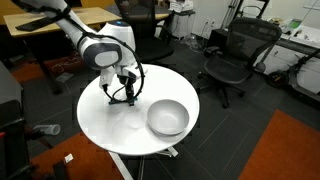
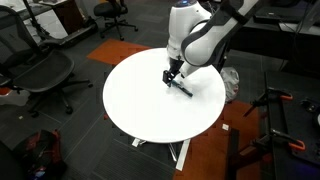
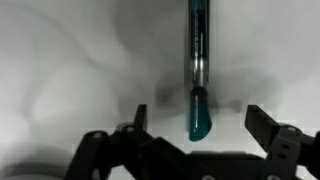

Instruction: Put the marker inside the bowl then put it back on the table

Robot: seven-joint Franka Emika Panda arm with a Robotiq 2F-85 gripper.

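Note:
My fingers reach past the marker's teal end (image 3: pixel 200 116), level with it on either side, so my gripper should close. Closing now would hold the marker.
The marker (image 3: pixel 197 60) is dark with a teal end and lies on the white round table (image 1: pixel 105 120). It also shows in an exterior view (image 2: pixel 182 87). My gripper (image 3: pixel 200 128) is open, low over the table, with its fingers on either side of the marker's teal end and not touching it. The gripper shows in both exterior views (image 1: pixel 122 93) (image 2: pixel 172 77). The light grey bowl (image 1: pixel 167 117) stands upright and empty on the table, about a bowl's width from the gripper. I see no bowl in the exterior view from the far side.
Black office chairs (image 1: pixel 232 55) (image 2: pixel 40 70) stand around the table. A wooden desk (image 1: pixel 60 20) is behind the arm. The table's edge (image 2: pixel 150 135) is well away from the gripper.

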